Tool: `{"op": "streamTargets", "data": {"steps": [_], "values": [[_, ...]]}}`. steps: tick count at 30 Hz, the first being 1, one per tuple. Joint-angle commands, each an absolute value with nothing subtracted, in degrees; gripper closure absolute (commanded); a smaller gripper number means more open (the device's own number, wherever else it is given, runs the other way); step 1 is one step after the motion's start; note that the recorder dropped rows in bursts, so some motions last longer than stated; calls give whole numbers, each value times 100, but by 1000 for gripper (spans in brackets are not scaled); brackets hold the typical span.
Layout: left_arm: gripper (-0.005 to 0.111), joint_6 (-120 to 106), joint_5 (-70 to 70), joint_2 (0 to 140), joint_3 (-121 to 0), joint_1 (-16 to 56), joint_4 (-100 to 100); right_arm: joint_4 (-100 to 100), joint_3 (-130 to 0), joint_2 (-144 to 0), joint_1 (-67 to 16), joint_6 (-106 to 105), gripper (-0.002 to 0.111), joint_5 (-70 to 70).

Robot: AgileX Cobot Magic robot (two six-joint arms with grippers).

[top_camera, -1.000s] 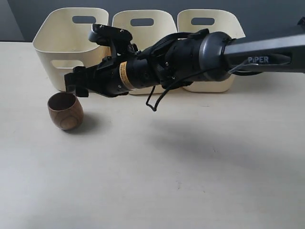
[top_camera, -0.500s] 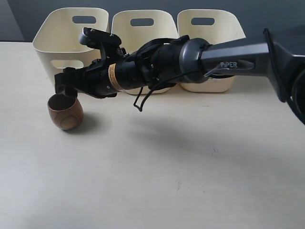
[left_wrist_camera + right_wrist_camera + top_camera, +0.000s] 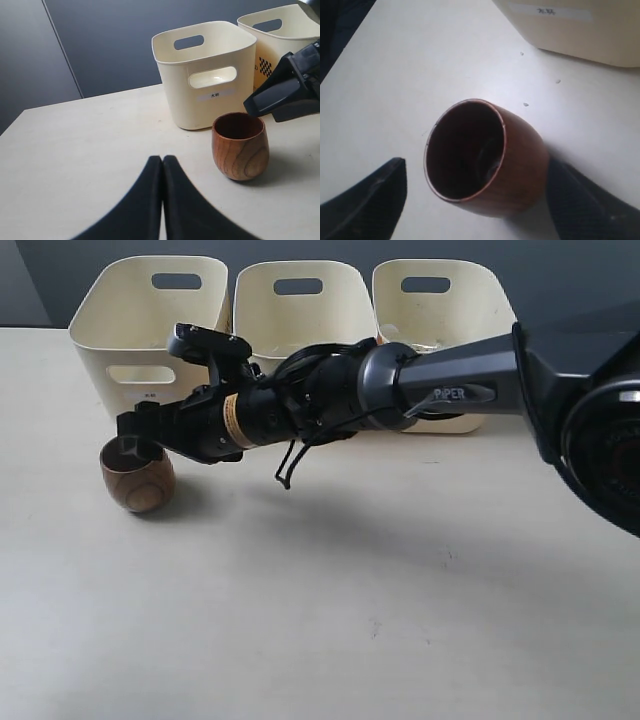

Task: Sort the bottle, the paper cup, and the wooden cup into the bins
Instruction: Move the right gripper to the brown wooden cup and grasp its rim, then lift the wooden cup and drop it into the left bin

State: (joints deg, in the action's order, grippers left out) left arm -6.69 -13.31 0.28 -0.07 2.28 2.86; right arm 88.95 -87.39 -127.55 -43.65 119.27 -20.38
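My right gripper grabs the wooden cup's round rim [image 3: 504,145] next, to sort the cup into the bin behind it.
The dark brown wooden cup [image 3: 137,478] stands upright on the table in front of the left bin [image 3: 150,330]. My right gripper [image 3: 137,432] has reached across to it and is open at the cup's rim. In the right wrist view the wooden cup [image 3: 485,160] sits between the two spread fingers [image 3: 367,200] without visible contact. My left gripper [image 3: 162,160] is shut on nothing, low over the table, a short way from the wooden cup [image 3: 240,146]. The middle bin [image 3: 295,290] and right bin [image 3: 440,295] stand in the same back row. The bottle and paper cup are out of view.
The right arm [image 3: 420,380] stretches across in front of the middle and right bins, just above the table [image 3: 350,620]. A dark wall runs behind the bins. The left bin [image 3: 207,75] carries a small white front label.
The right gripper has moved left and down, from beside the left bin to the wooden cup's rim. The cup has not moved.
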Motion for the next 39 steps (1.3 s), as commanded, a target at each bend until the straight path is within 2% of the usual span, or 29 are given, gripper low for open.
{"op": "streamTargets", "data": {"steps": [1,24,26,27,33,39], "values": [[107,-658,-1326,0,0,247,271,8790,-8993,-12951,-4400,12096,35,-1967],[107,-658,-1326,0,0,247,271,8537,-9169,-13331,-4413,12096,35,-1661],[107,-658,-1326,0,0,247,271,8537,-9169,-13340,-4413,12096,44,-1624],[107,-658,-1326,0,0,247,271,8537,-9169,-13340,-4413,12096,57,-1635],[107,-658,-1326,0,0,247,271,8564,-9169,-13340,-4413,12096,106,-1912],[107,-658,-1326,0,0,247,271,8553,-9169,-13286,-4386,12096,108,-2239]]}}
